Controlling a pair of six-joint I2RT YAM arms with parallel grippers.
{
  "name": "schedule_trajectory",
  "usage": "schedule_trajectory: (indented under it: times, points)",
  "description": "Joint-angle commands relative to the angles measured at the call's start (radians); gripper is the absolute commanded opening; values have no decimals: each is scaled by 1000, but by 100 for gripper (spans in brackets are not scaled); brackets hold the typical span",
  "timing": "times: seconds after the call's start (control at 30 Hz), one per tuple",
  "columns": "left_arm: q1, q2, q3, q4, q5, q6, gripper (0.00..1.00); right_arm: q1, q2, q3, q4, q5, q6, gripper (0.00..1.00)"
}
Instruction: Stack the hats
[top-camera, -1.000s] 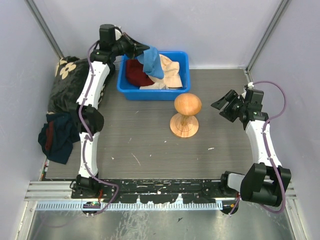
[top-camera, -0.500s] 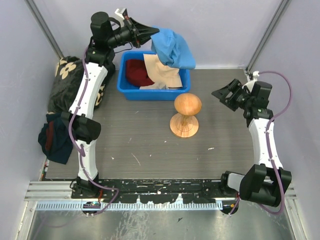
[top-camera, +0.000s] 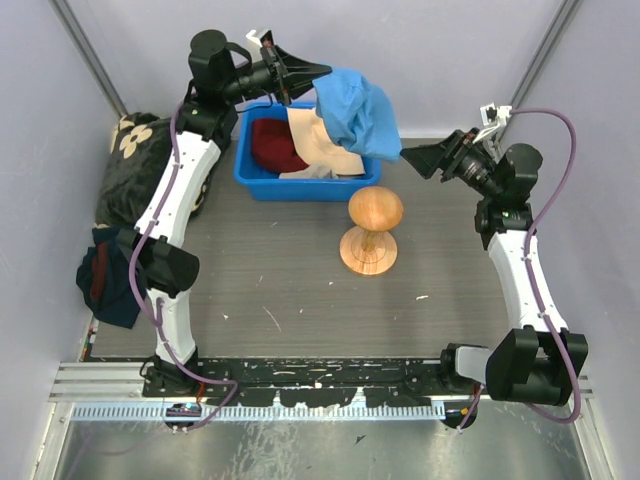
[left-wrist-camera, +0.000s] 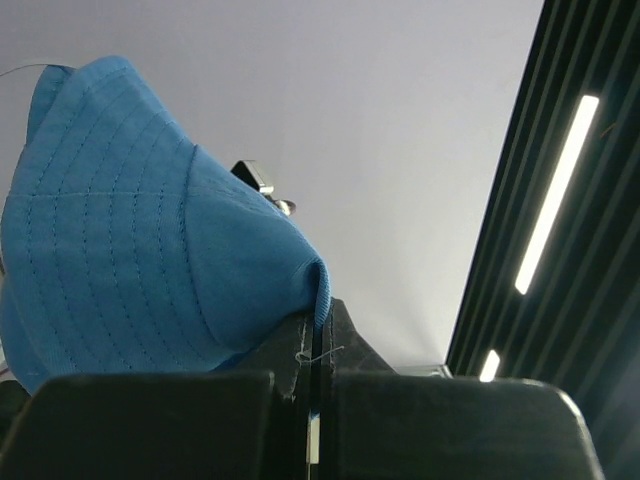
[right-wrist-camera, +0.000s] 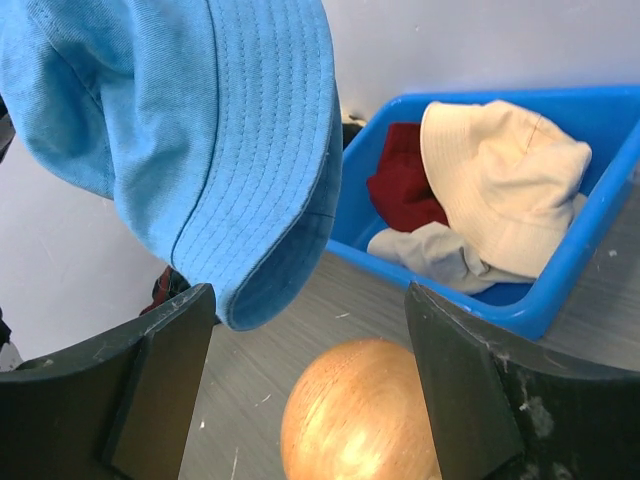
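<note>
I will next grab the light blue hat with my right gripper by its loose brim edge (top-camera: 390, 149) (right-wrist-camera: 243, 297), so the hat's opening stays free to fit over the stand.
My left gripper (top-camera: 318, 72) is shut on the brim of the light blue hat (top-camera: 358, 112), which hangs in the air over the right end of the blue bin (top-camera: 300, 186). In the left wrist view the blue hat (left-wrist-camera: 130, 260) is pinched between the closed jaws of the left gripper (left-wrist-camera: 318, 325). My right gripper (top-camera: 415, 160) stands open just right of the hanging hat, holding nothing. In the right wrist view the blue hat's (right-wrist-camera: 200, 130) brim hangs above the left jaw of the right gripper (right-wrist-camera: 310, 295). A dark red hat (top-camera: 272, 145) and a cream hat (top-camera: 325, 148) lie in the bin.
A wooden mushroom-shaped stand (top-camera: 372, 225) rises in front of the bin, below my right gripper. A black blanket with cream flowers (top-camera: 135, 170) and a navy cloth with red trim (top-camera: 110, 275) lie at the left wall. A second pale hat (right-wrist-camera: 430, 255) lies in the bin (right-wrist-camera: 560, 280).
The left arm has lifted the light blue hat out of the bin and carried it right. The right arm has risen toward the hat, its jaws closing somewhat but still open.
</note>
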Motion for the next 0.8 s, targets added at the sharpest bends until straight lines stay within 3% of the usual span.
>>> schedule_trajectory:
  times: [0.0,0.4,0.6,0.67,0.77]
  points:
    - [-8,-14,33,62,81,-95,0,3,-6,-7,215,-28,40,83]
    - [-16,40,62,91,77,-122,0,74,74,-8,327,-36,175,81]
    - [-16,65,62,105,70,-119,0,130,87,-4,355,-25,231,71]
    - [-16,73,60,99,66,-106,0,144,79,-4,344,-19,234,61]
    - [-16,79,48,88,62,-77,0,149,67,-2,319,-15,255,32]
